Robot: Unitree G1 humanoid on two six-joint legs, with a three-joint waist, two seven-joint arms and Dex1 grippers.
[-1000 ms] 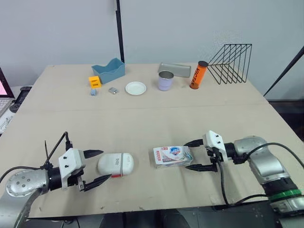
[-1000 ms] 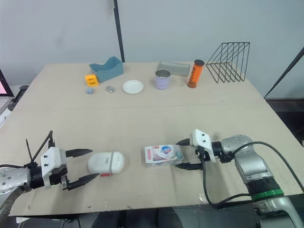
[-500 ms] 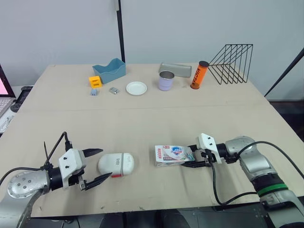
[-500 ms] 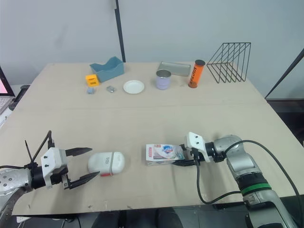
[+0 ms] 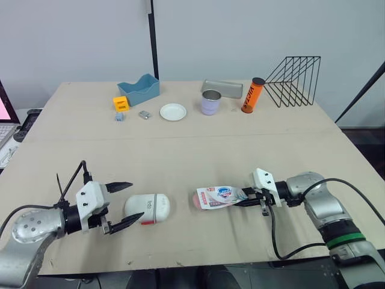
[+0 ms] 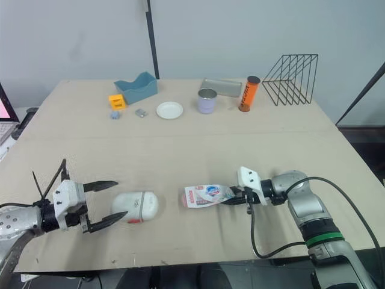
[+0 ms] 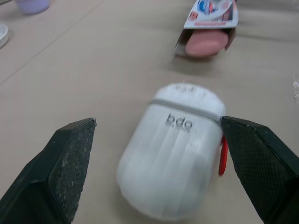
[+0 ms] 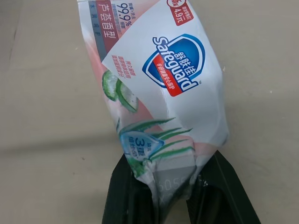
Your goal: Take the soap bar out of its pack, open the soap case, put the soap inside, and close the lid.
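My left gripper takes hold of the soap case by the long facing sides of its white body (image 5: 138,209) next, since its rounded bottom end curves away.
The soap pack (image 5: 219,196) lies near the table's front, its printed wrapper squeezed flat at the right end. My right gripper (image 5: 246,198) is shut on that end, and the pinched wrapper (image 8: 159,79) sits between the black fingers (image 8: 219,186). The pink soap bar (image 7: 205,44) pokes out of the pack's open left end. To the left lies the white soap case (image 5: 147,208), lid shut, with a red tab on its side. My left gripper (image 5: 136,200) is open, one fingertip on each side of the case's near end (image 7: 173,149), not touching it.
Along the back of the table stand a blue tray (image 5: 138,89), an orange block (image 5: 120,103), a white plate (image 5: 172,112), a lilac cup (image 5: 210,102), a metal tin (image 5: 221,88), an orange can (image 5: 252,95) and a black wire rack (image 5: 293,72).
My right gripper has shut on the pack's right end and flattened it. The pink soap now shows at the left end. The left gripper has risen slightly, still open.
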